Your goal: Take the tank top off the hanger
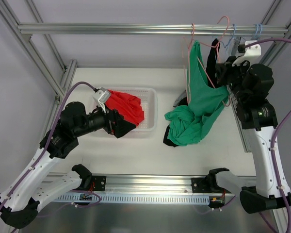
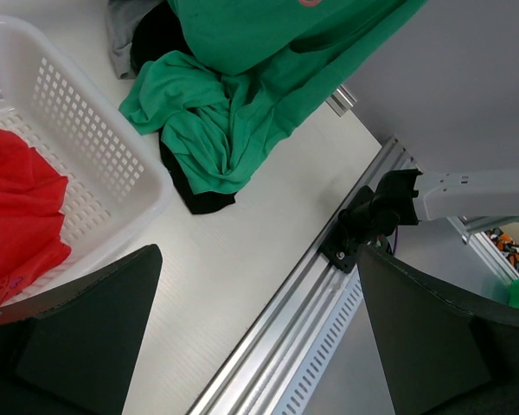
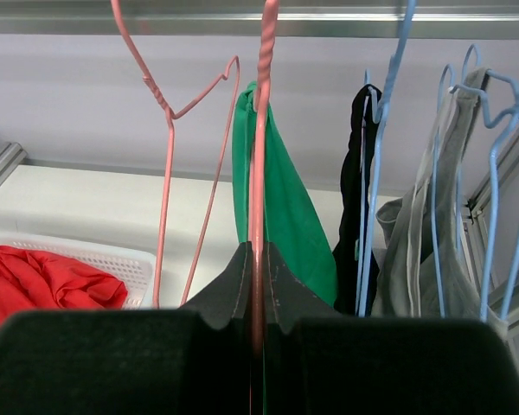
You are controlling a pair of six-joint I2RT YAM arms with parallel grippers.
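Next, my left gripper grabs the green tank top's strap at the pink hanger (image 3: 247,104) to pull it off the wire (image 3: 259,130).
The green tank top (image 1: 200,99) hangs by one strap from a pink wire hanger (image 1: 188,73) lifted off the top rail, and its lower part lies bunched on the table. My right gripper (image 1: 225,81) is shut on the hanger's pink wire (image 3: 259,130) just below the strap. In the right wrist view the green fabric (image 3: 287,203) hangs right behind the right gripper (image 3: 258,259). My left gripper (image 1: 117,124) is open and empty, high over the near right corner of the white basket. Its dark fingers (image 2: 86,337) frame bare table, and the tank top (image 2: 233,104) lies further ahead.
A white basket (image 1: 153,104) holds a red garment (image 1: 128,107). A second pink hanger (image 3: 164,173) hangs empty. Blue hangers (image 3: 376,173) carry a black garment (image 3: 356,225) and a grey one (image 3: 424,242). A black cloth (image 2: 199,197) lies under the green heap.
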